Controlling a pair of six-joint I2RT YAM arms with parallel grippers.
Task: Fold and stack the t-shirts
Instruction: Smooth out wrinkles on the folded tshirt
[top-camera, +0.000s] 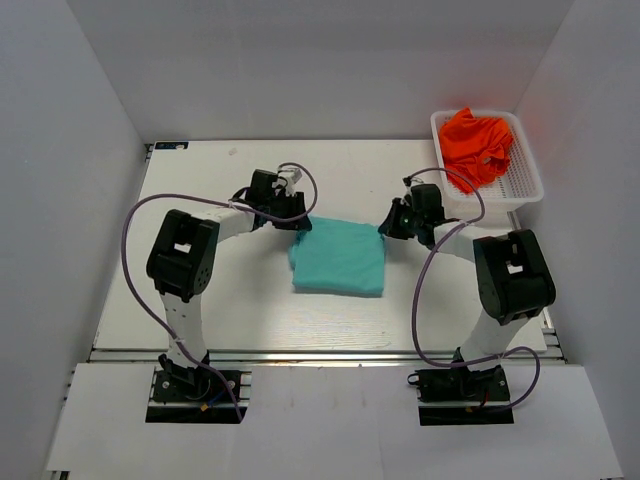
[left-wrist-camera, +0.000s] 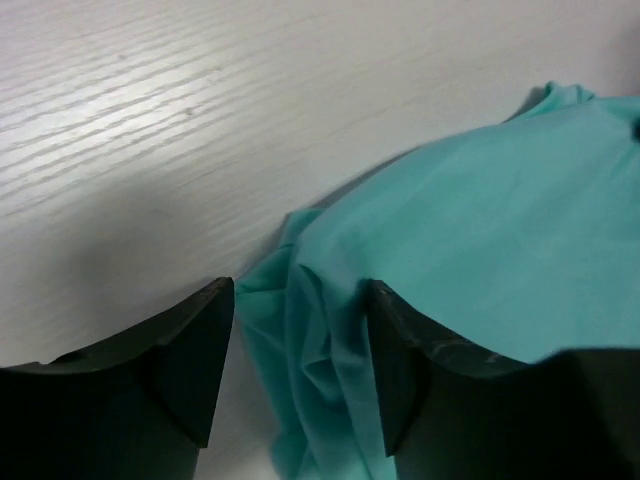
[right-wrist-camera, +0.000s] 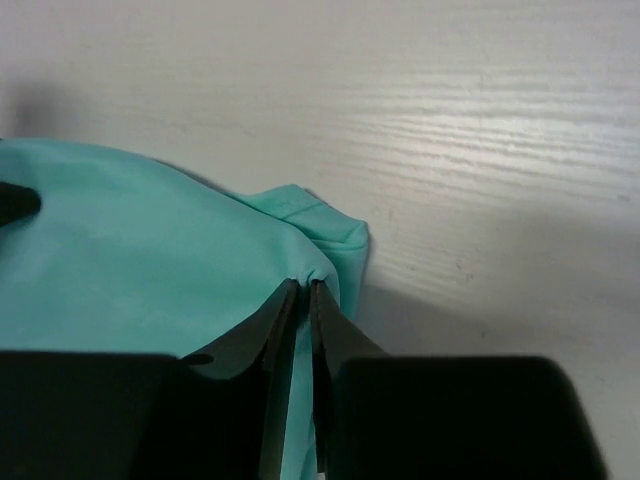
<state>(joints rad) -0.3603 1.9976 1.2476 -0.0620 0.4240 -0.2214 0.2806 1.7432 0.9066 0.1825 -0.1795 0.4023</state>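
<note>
My left gripper takes hold of the teal t-shirt's bunched left side next, layers together, and drags the t-shirt aside still folded for stacking.
The teal t-shirt (top-camera: 340, 257) lies folded into a rough square at the middle of the table. My left gripper (top-camera: 300, 222) is open at the shirt's far left corner, its jaws either side of bunched teal fabric (left-wrist-camera: 320, 350). My right gripper (top-camera: 385, 230) is shut on the shirt's far right corner, pinching a fold of teal fabric (right-wrist-camera: 304, 282) between its fingertips. The orange-red t-shirt (top-camera: 478, 146) lies crumpled in the white basket (top-camera: 525, 180) at the back right.
The white table (top-camera: 220, 276) is bounded by grey walls on the left, back and right. The basket stands close behind my right arm. Purple cables loop beside both arms.
</note>
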